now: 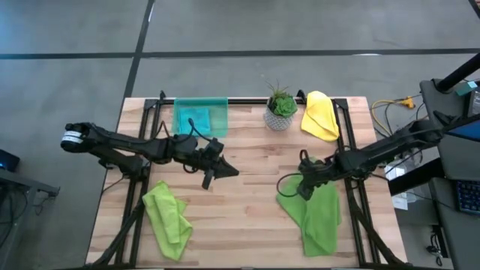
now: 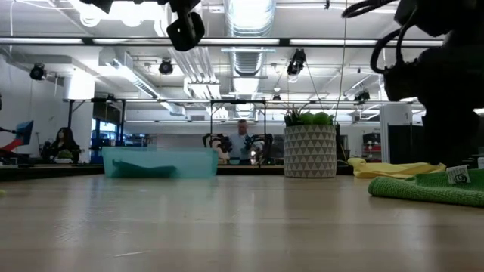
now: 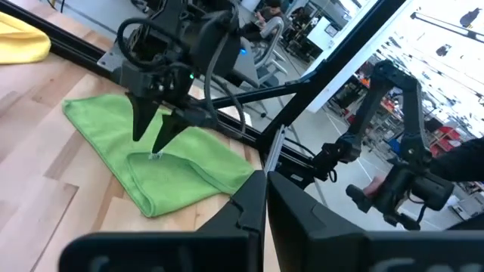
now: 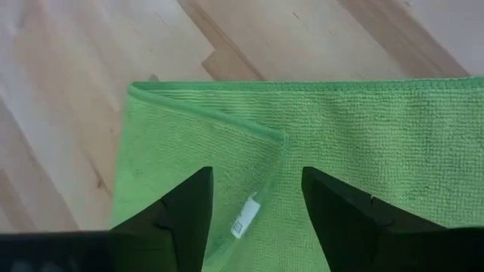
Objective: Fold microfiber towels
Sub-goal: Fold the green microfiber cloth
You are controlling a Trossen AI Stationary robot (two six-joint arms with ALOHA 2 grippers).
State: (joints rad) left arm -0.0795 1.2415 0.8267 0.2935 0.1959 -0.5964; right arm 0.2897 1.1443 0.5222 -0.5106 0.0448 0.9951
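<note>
My right gripper grabs the green towel's folded corner next to fold the towel. That corner lies beside the white label.
A lime green towel (image 1: 316, 219), folded over on itself, lies flat at the table's near right; it also shows in the right wrist view (image 4: 363, 128). My right gripper (image 1: 302, 189) is open and points down over its far left corner, close above a white label (image 4: 243, 219). My left gripper (image 1: 229, 171) is shut and empty, raised over the table's middle. A second lime green towel (image 1: 169, 221) lies rumpled at the near left. The yellow towel (image 1: 321, 115) lies at the far right. The teal towel (image 1: 196, 120) lies in the tray. My right gripper's open fingers (image 3: 140, 128) point down at the towel's folded corner by the label (image 3: 155, 156), one on each side of a folded edge (image 4: 227, 121). I cannot tell whether the tips touch the cloth.
A see-through green tray (image 1: 217, 105) stands at the far edge, left of centre. A small potted plant (image 1: 281, 109) stands next to the yellow towel. Black frame rails (image 1: 352, 150) run along both sides. Bare wood lies between the two green towels.
</note>
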